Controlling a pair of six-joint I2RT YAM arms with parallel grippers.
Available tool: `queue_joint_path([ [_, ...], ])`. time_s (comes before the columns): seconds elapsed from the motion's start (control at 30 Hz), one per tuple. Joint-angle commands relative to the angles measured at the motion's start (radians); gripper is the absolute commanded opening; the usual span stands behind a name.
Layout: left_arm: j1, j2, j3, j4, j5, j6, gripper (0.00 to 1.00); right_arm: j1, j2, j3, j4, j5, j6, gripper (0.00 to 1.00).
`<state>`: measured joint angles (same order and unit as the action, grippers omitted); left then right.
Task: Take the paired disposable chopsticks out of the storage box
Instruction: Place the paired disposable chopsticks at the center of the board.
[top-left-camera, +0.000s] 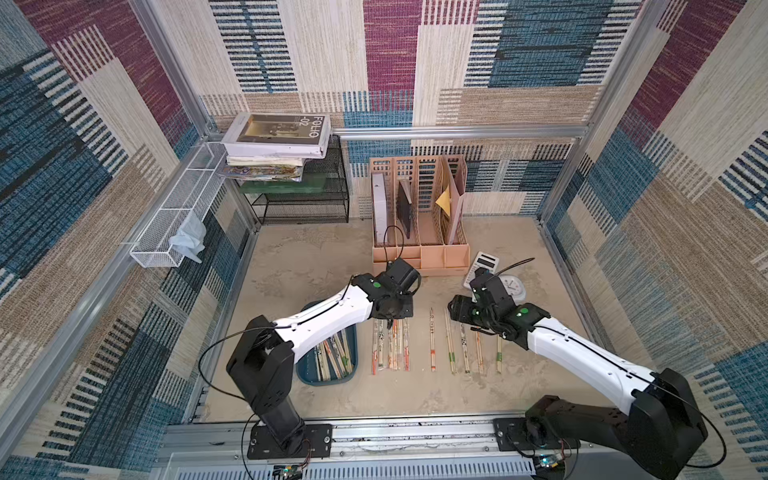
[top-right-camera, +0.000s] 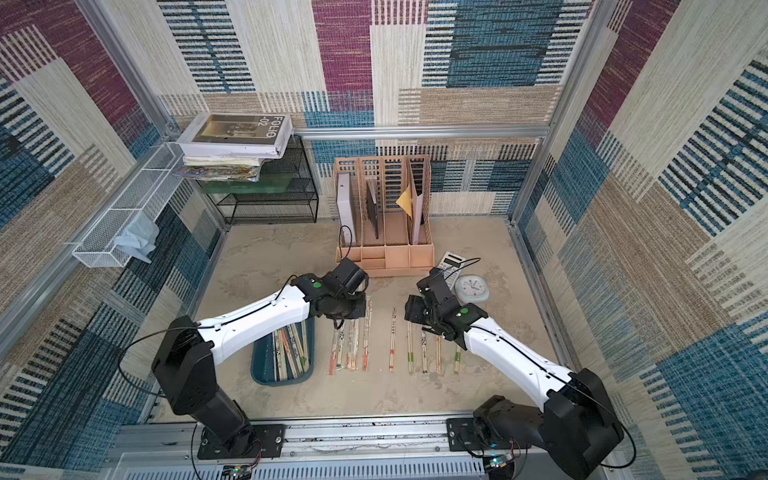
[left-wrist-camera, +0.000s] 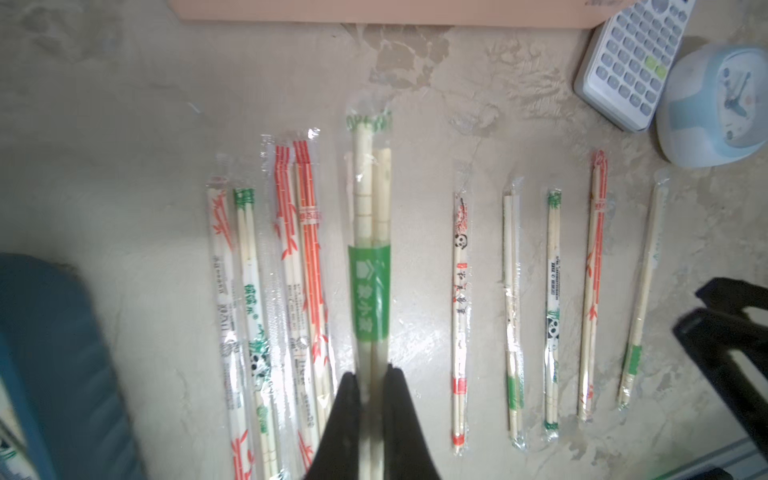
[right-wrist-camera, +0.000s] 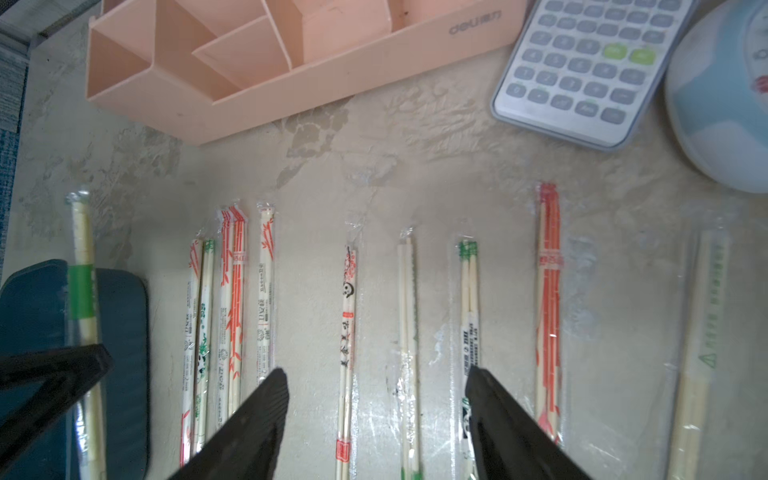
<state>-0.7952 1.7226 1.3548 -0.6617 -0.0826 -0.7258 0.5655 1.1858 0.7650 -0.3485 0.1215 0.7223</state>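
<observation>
The green-banded pair is high above the row's empty gap and short of it, and would fall if the left gripper opened now, so the robot should first lower the pair about 8 cm into that gap, then let go.
The storage box (top-left-camera: 306, 371), a shallow teal tray, sits at the table's front left, partly under my left arm, and several sleeved chopstick pairs (top-left-camera: 332, 357) lie in it. More pairs lie in a row on the table to its right (top-left-camera: 390, 345). In the left wrist view my left gripper (left-wrist-camera: 376, 374) is shut on one green-banded pair (left-wrist-camera: 370, 286), held above the middle of that row. My right gripper (right-wrist-camera: 376, 382) stands open and empty above the row's right half, its fingers straddling a panda-print pair (right-wrist-camera: 348, 316) and a plain pair (right-wrist-camera: 406, 316).
A peach file organiser (top-left-camera: 419, 216) stands just behind the row. A grey calculator (top-left-camera: 482, 266) and a pale blue clock (top-left-camera: 513, 286) lie at the back right. A black mesh rack (top-left-camera: 303, 199) with books and a white wire basket (top-left-camera: 174, 220) stand at the back left.
</observation>
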Motion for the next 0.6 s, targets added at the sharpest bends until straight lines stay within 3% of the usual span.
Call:
queue_joint_path([
  [0.0, -0.028, 0.068, 0.043, 0.007, -0.029, -0.021, 0.0, -0.013, -0.026, -0.024, -0.006, -0.021, -0.01, 0.71],
  [0.43, -0.098, 0.198, 0.052, 0.039, -0.059, -0.114, 0.0, -0.016, -0.048, -0.047, -0.008, -0.033, -0.004, 0.72],
  [0.57, -0.099, 0.226, 0.057, 0.054, -0.04, -0.121, 0.06, -0.012, -0.043, -0.044, -0.006, -0.035, -0.004, 0.72],
])
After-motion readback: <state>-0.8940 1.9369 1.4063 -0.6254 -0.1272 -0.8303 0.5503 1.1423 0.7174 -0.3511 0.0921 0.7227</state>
